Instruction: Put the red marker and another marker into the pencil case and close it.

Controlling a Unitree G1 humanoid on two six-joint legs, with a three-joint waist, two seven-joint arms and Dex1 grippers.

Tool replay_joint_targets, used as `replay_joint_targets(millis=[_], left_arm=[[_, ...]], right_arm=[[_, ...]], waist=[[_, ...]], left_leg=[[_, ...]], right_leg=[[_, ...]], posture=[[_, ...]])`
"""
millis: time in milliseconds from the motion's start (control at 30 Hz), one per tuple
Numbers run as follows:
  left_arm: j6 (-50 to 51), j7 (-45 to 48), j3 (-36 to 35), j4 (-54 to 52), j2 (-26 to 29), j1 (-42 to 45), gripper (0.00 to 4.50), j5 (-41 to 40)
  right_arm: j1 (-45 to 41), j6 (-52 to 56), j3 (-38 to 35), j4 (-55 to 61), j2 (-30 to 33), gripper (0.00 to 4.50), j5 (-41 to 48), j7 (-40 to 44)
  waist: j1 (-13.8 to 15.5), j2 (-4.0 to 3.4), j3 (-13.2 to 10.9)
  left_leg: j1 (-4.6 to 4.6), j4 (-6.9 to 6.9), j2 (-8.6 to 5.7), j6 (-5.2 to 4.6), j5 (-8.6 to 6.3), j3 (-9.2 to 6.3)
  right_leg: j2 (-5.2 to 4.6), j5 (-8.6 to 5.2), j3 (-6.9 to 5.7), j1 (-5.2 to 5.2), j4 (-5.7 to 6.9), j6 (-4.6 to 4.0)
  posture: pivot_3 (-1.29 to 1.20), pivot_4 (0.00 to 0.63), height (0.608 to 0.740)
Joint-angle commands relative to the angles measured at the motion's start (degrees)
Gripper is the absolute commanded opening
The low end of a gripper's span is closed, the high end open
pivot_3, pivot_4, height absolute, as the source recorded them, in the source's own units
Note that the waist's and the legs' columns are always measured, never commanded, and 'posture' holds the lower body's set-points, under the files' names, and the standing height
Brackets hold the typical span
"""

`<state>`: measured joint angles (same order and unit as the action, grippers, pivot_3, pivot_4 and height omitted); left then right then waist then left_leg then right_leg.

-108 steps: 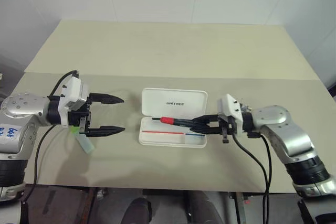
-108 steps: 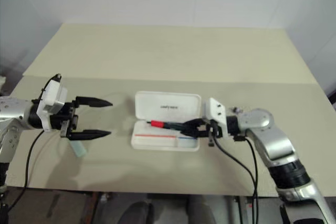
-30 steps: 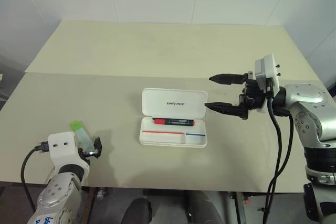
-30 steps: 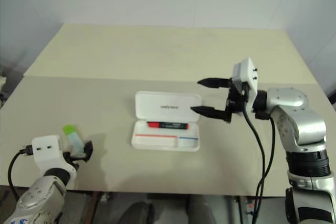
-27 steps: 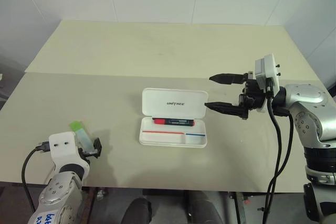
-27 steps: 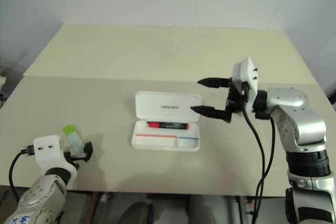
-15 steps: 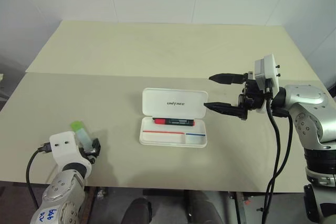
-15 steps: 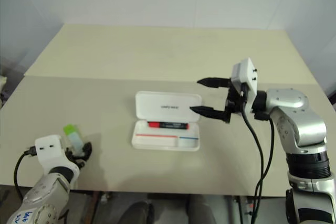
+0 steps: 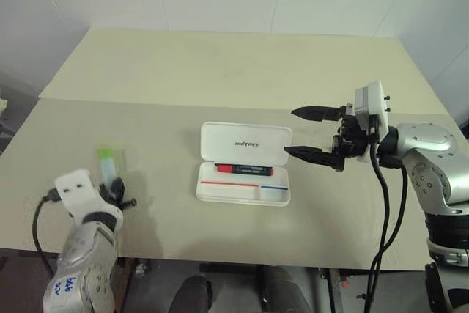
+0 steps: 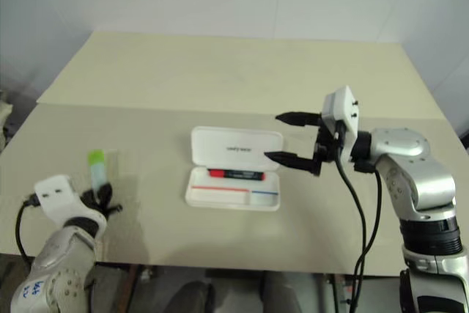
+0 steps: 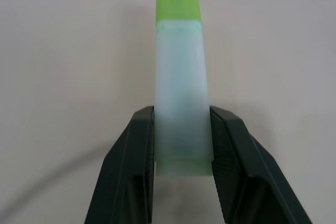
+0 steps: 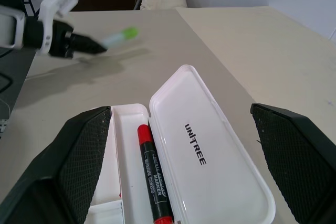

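Observation:
My left gripper needs to keep holding the lime-capped marker and move about 16 cm to the right, over the white pencil case (image 9: 242,194), before it lets go, since the marker hangs above the table, well short of the case.
The white pencil case (image 9: 242,194) lies open in the middle of the table, its lid (image 12: 210,156) flat behind it. The red marker (image 9: 244,169) rests inside the base along the hinge. Near the table's front left corner my left gripper (image 9: 111,185) is shut on the other marker (image 11: 181,93), a pale chunky one with a lime-green cap (image 9: 107,155). That marker points away from me and hangs a little above the table. My right gripper (image 9: 291,131) hovers open just right of the case, pointing left, with nothing between its fingers.
The beige table (image 9: 220,71) stretches far behind the case. Its front edge (image 9: 220,258) runs close below my left gripper. A cable (image 9: 381,203) hangs from my right wrist.
My left gripper has closed on the green-capped marker and lifted it up off the table. The right arm has stayed almost still, its gripper open and empty beside the case.

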<state>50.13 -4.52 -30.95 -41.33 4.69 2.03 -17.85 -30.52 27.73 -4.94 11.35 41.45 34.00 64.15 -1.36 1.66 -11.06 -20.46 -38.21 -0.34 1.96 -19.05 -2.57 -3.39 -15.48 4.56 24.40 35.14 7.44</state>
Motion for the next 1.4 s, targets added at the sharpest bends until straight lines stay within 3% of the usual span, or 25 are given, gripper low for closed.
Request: replay_joint_targets(millis=[33, 233, 467, 700, 800, 1000, 1400], left_arm=[[-5.58, 3.79, -0.73, 0.28, 2.54, 2.10, 1.02, -2.82], [-11.62, 14.02, 2.20, 4.00, 9.29, 4.91, 1.02, -7.08], [-28.64, 40.24, 12.95, 9.01, 24.13, 3.76, 1.02, -6.64], [-34.80, 52.82, 16.80, 14.82, 30.04, 5.95, 1.02, -9.45], [-39.24, 62.43, 20.74, 17.90, 33.87, 6.98, 1.02, -8.83], [-41.32, 72.00, 27.56, 26.43, 35.52, 12.82, 1.02, -8.44], [-43.04, 80.08, 36.49, 38.45, 36.73, 21.51, 1.02, -2.31]], right_arm=[[0.31, -0.84, -1.50, 1.94, 0.26, 4.50, 0.91, -0.36], [1.56, -0.98, -1.78, 2.55, 0.39, 4.50, 0.63, -1.46], [3.88, -0.57, -3.21, 4.75, 0.78, 4.50, 0.94, -3.98], [7.07, -0.01, -5.50, 7.62, 1.33, 4.50, 1.66, -6.47], [8.66, 0.11, -6.88, 8.63, 1.95, 4.50, 1.98, -7.45], [10.76, 1.22, -8.65, 11.12, 2.51, 4.50, 2.86, -9.26], [13.93, 3.20, -11.04, 15.42, 2.93, 4.50, 4.57, -12.84]], waist=[[-0.01, 0.00, 0.00], [-0.12, 0.00, 0.00], [-0.13, 0.00, 0.00], [-0.20, -0.01, -0.01], [-0.17, -0.02, -0.01], [-0.09, -0.04, -0.02], [-0.08, -0.04, -0.02]], left_leg=[[0.00, 0.03, 0.00, 0.00, 0.00, 0.01], [-0.08, 0.09, 0.04, -0.04, -0.03, -0.01], [-0.10, 0.12, 0.04, -0.03, -0.02, 0.00], [-0.11, 0.21, 0.08, -0.05, -0.03, -0.01], [-0.10, 0.18, 0.07, -0.06, -0.04, -0.01], [-0.11, 0.19, 0.07, -0.09, -0.02, -0.03], [-0.14, 0.17, 0.07, -0.10, -0.02, -0.04]], right_leg=[[-0.01, 0.00, 0.01, 0.00, -0.03, 0.00], [-0.01, 0.01, -0.04, 0.05, -0.16, 0.02], [-0.04, -0.01, -0.05, 0.05, -0.22, -0.01], [-0.04, -0.02, -0.07, 0.07, -0.27, -0.04], [-0.04, -0.02, -0.09, 0.06, -0.25, -0.04], [-0.04, -0.02, -0.12, 0.05, -0.24, -0.04], [-0.03, -0.02, -0.13, 0.08, -0.19, -0.03]], posture=[[0.00, 0.150, 0.740], [0.00, 0.150, 0.740], [0.00, 0.150, 0.740], [0.00, 0.150, 0.740], [0.00, 0.150, 0.740], [0.00, 0.150, 0.740], [0.00, 0.150, 0.740]])
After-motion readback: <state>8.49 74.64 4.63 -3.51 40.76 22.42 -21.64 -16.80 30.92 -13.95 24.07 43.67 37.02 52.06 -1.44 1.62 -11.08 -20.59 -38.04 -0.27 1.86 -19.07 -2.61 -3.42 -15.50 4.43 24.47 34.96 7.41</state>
